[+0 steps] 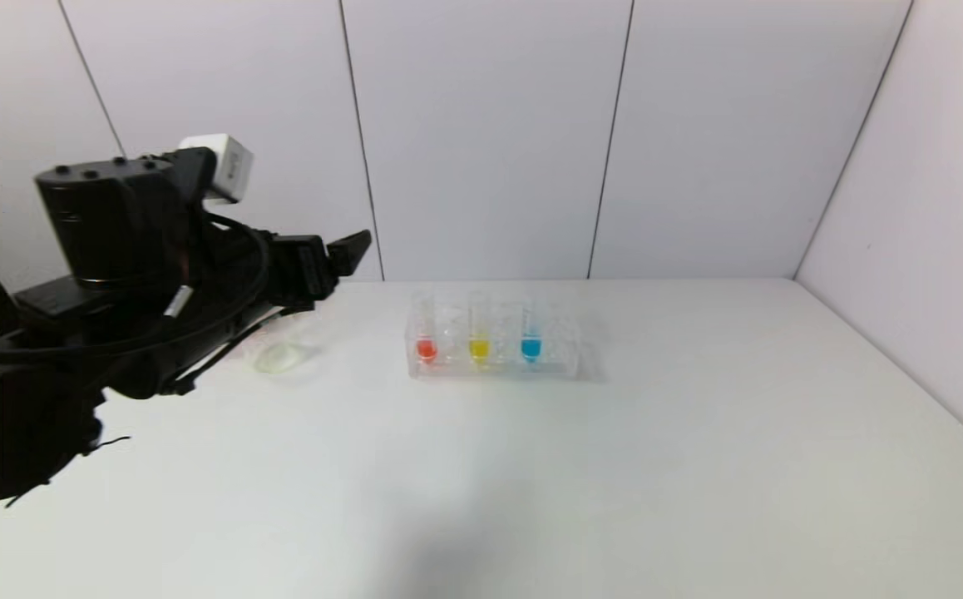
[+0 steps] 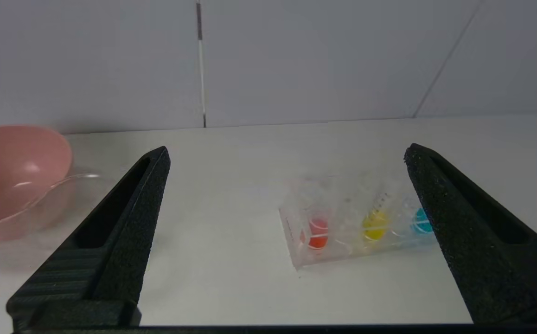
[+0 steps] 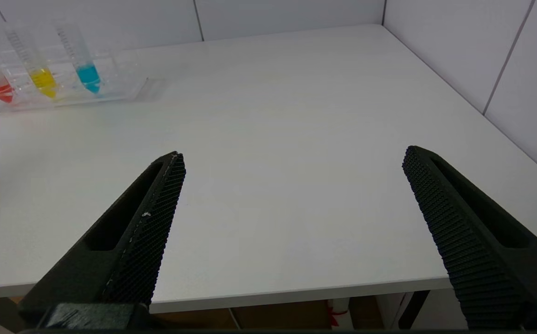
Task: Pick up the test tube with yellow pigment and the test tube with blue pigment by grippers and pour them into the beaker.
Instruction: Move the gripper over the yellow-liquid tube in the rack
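The left gripper should next grip the yellow test tube by its upper end to pour it, since the clear rack encloses the tube's lower part.
A clear rack stands at mid-table. It holds the test tube with yellow pigment, the test tube with blue pigment and a red-orange tube, all upright. My left gripper is open and empty, raised to the left of the rack. In the left wrist view the yellow tube and blue tube lie ahead between its fingers. The beaker stands left of the rack, partly behind my left arm. My right gripper is open and empty over the table's front edge.
A pink bowl stands just behind the beaker in the left wrist view. White wall panels close the table at the back and right. The right wrist view shows the rack far off.
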